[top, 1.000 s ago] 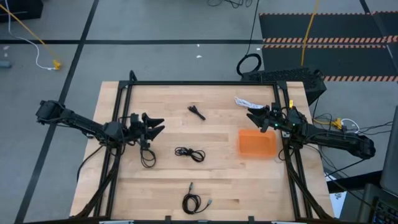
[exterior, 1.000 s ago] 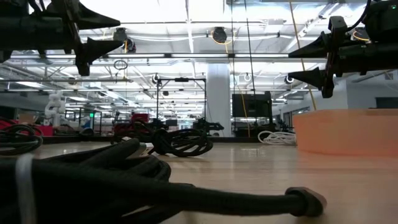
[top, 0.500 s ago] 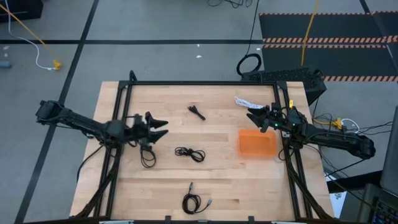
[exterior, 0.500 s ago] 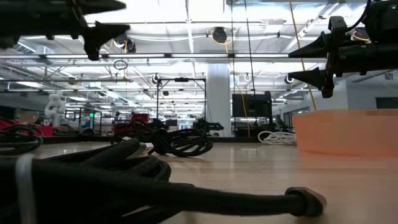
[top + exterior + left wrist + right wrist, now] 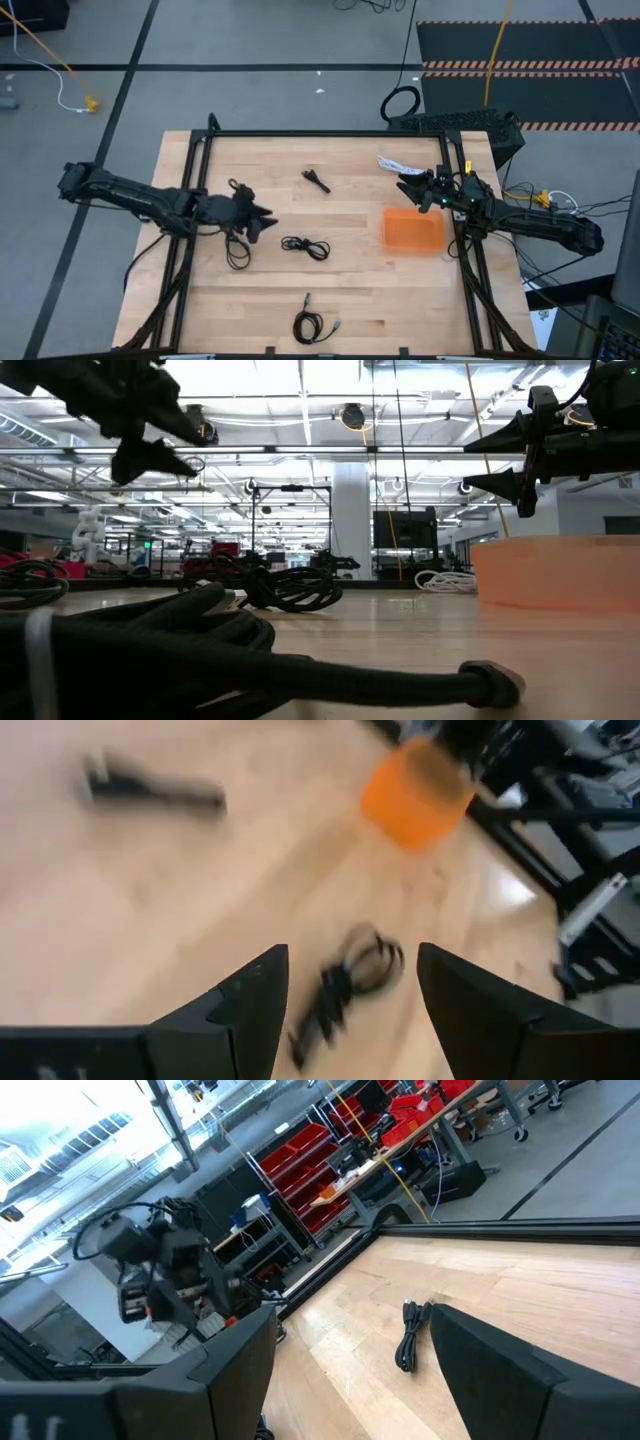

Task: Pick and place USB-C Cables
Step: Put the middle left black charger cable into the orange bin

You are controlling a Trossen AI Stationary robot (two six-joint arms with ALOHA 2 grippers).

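My left gripper grabs the black cable bundle under my left arm by its looped parts next, to place it in the orange tray.
Several small cable bundles lie flat on the wooden table: a black one in the middle, a black one farther back, a black one under my left arm, a black one by the near edge, and a white one at the far right. My left gripper is open and hangs above the table, tipped down toward the middle bundle. My right gripper is open above the table, between the white bundle and the orange tray.
The orange tray stands at the table's right, just on the near side of my right gripper. A black frame rail runs along the far edge. Bare wood lies between the bundles. A large black ring and a yellow cord lie on the floor.
My left gripper has moved toward the table's right and near side, nearer the middle black bundle, and has tipped from level to slanting downward, staying open. The right arm and all the bundles have kept still.
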